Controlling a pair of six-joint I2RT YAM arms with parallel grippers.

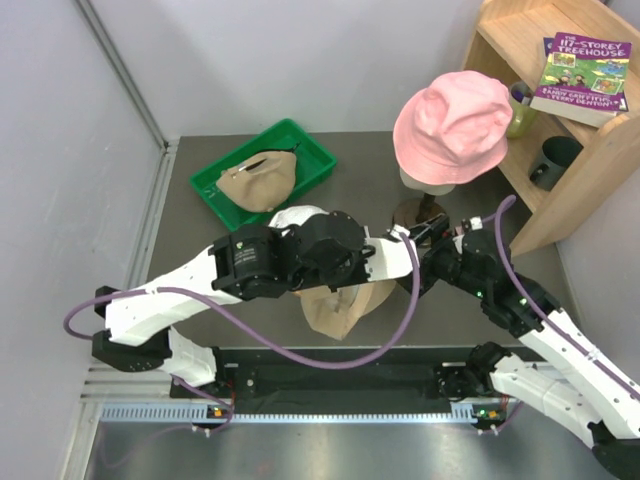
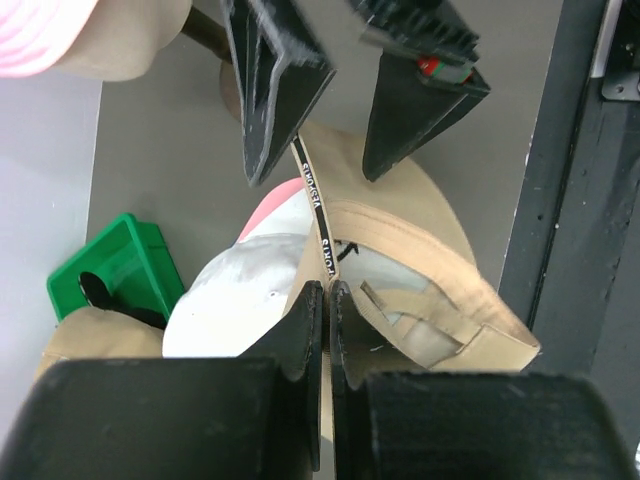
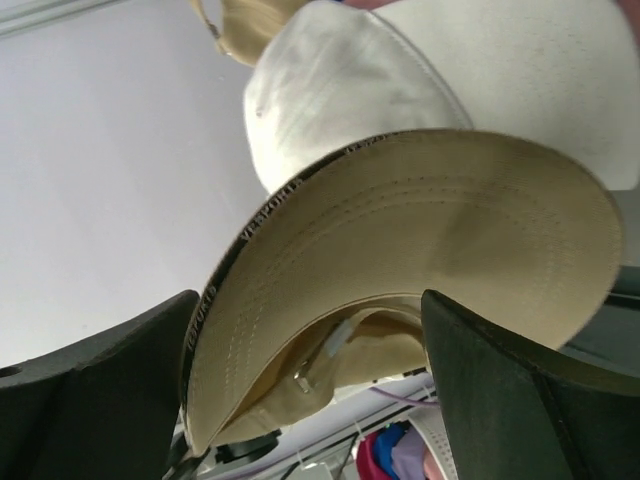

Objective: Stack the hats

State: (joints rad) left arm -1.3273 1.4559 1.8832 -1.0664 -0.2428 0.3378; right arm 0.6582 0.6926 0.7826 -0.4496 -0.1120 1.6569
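My right gripper's fingers are open around the tan cap's peak. If I lifted that gripper now, the tan cap would stay with my left gripper.
My left gripper (image 2: 327,295) is shut on the rim of a tan cap (image 2: 420,230), which hangs above the table with its inside showing. In the top view that tan cap (image 1: 340,308) droops below the left wrist, which hides the fingers. My right gripper (image 3: 310,300) stands open with the cap's stiff peak (image 3: 430,230) between its fingers, seen also in the left wrist view as the right gripper (image 2: 315,170). A white cap (image 2: 235,295) lies beneath, with a pink edge (image 2: 272,208) showing under it. Another tan cap (image 1: 258,183) rests in the green tray (image 1: 310,150). A pink hat (image 1: 452,122) sits on the mannequin head.
The mannequin head's stand (image 1: 418,210) rises just behind both grippers. A wooden shelf (image 1: 570,150) with a book (image 1: 582,78) and cups fills the back right corner. The green tray sits at the back left, near the wall.
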